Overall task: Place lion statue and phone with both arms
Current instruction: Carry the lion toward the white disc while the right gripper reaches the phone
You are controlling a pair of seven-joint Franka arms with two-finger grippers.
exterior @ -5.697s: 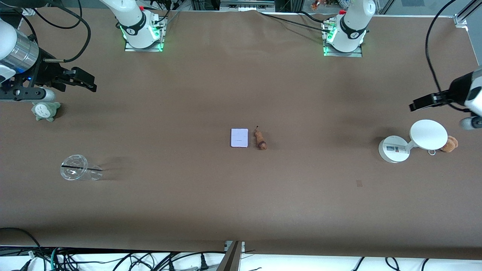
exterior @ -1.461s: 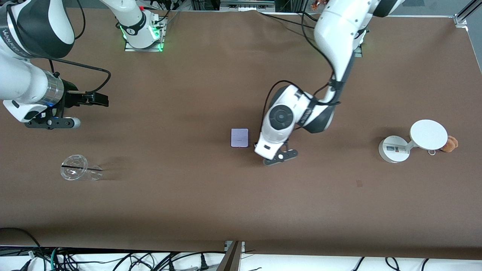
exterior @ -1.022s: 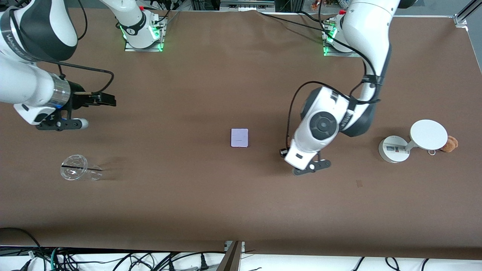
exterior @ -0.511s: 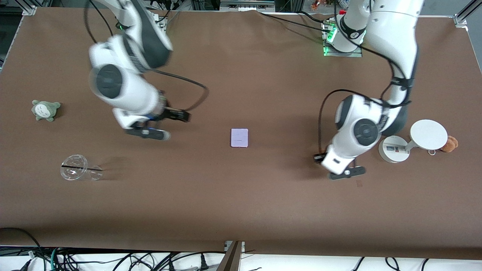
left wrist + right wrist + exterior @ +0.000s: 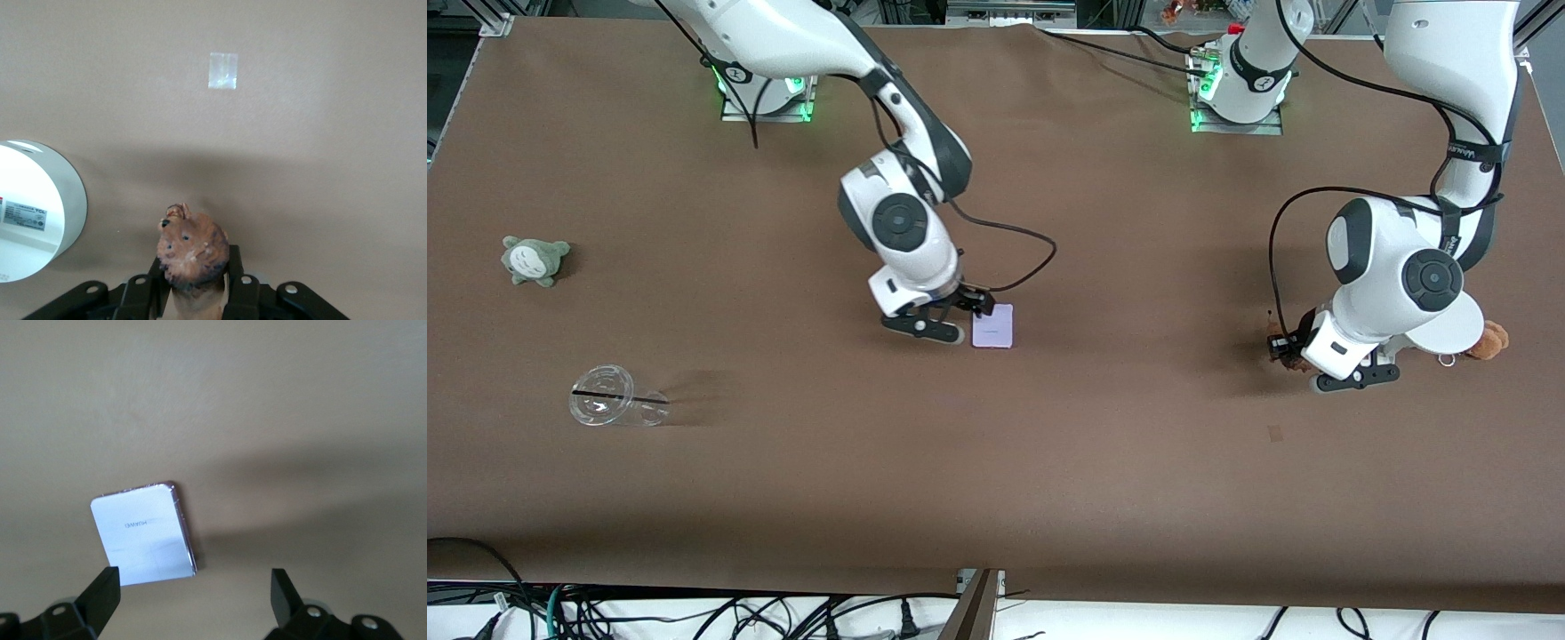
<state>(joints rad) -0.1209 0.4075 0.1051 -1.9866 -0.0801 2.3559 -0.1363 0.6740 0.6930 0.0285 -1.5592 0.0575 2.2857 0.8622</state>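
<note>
In the left wrist view the lion statue (image 5: 193,250) hangs above the table, so my left gripper keeps holding the statue for now. I should lower it about 6 cm and move it about 4 cm toward the white disc first, then let go of the statue.
The phone (image 5: 993,326), a flat pale lilac-white rectangle, lies on the brown table near the middle. My right gripper (image 5: 971,308) is open and empty, low over the table at the phone's edge toward the right arm's end. In the right wrist view the phone (image 5: 143,535) lies just ahead of the open gripper (image 5: 193,595), close to one finger (image 5: 101,595). My left gripper (image 5: 1291,345) is shut on the lion statue (image 5: 1279,347), low over the table beside the white stand. In the left wrist view the lion statue (image 5: 193,250) sits between the fingers, head pointing out.
The white round-headed stand (image 5: 1458,331) is partly hidden by the left arm; its base (image 5: 33,210) shows in the left wrist view. A brown plush bear (image 5: 1490,340) lies beside it. A tape patch (image 5: 1275,433) is nearer the front camera. A grey-green plush (image 5: 535,260) and a tipped clear cup (image 5: 614,407) lie at the right arm's end.
The left arm carried the lion statue from beside the phone toward the white stand. The right arm swung from its end of the table over to the phone. The phone stayed put.
</note>
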